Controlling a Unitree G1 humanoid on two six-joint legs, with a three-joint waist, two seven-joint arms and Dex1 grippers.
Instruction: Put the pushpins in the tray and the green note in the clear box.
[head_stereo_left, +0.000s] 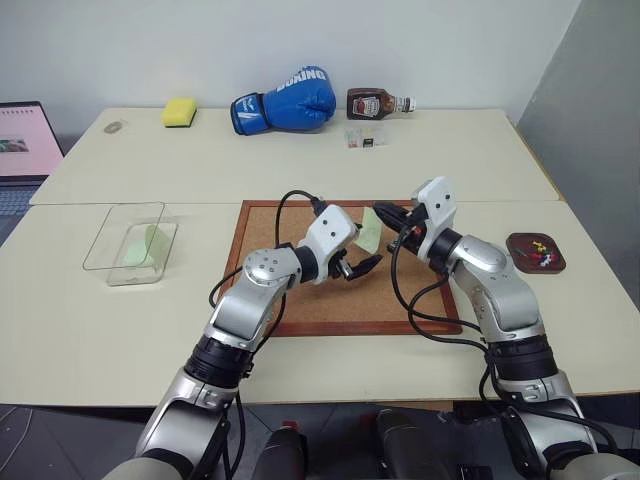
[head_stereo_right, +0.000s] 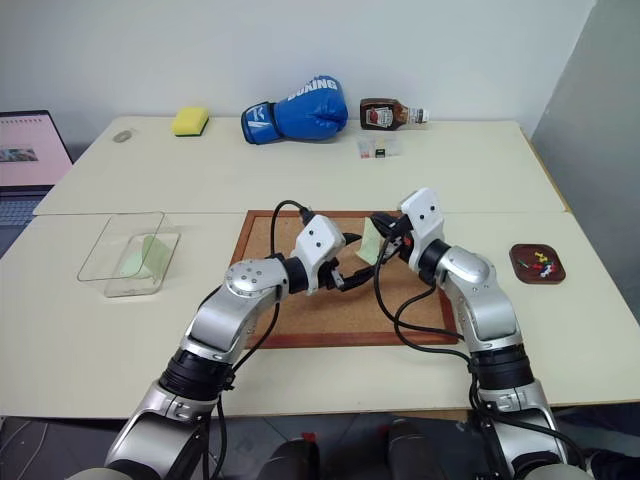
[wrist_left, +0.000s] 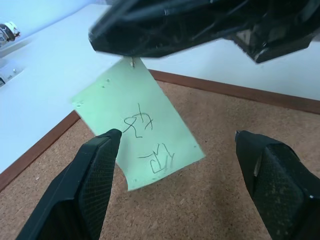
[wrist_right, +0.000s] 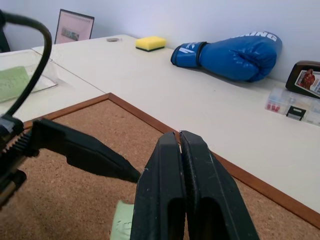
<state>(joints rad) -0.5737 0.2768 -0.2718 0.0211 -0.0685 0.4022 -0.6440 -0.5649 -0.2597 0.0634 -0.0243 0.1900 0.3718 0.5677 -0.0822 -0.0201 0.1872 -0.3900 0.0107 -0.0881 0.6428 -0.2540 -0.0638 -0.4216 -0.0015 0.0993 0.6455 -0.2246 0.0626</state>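
Note:
I will hold the green note by its paper body (head_stereo_left: 369, 232) with my left gripper and move it into the clear box (head_stereo_left: 112, 268).
The green note (head_stereo_left: 371, 228) hangs above the cork board (head_stereo_left: 300, 305), and my right gripper (head_stereo_left: 384, 213) is shut on its top edge. Handwriting shows on the note (wrist_left: 142, 132) in the left wrist view, and a tiny pin-like point sits at the pinched corner. My left gripper (head_stereo_left: 360, 266) is open just below and in front of the note, with one finger (wrist_left: 95, 170) on each side and not touching it. The clear box (head_stereo_left: 112, 268) stands at the left with another green sheet (head_stereo_left: 140, 245) inside. The tray (head_stereo_left: 520, 262) at the right holds several pushpins (head_stereo_left: 541, 252).
A blue boxing glove (head_stereo_left: 285, 100), a yellow sponge (head_stereo_left: 179, 112), a sauce bottle (head_stereo_left: 376, 103) and a small clear case (head_stereo_left: 365, 137) lie along the far table. A laptop (head_stereo_left: 25, 140) stands at the far left. Cables loop from both wrists over the board.

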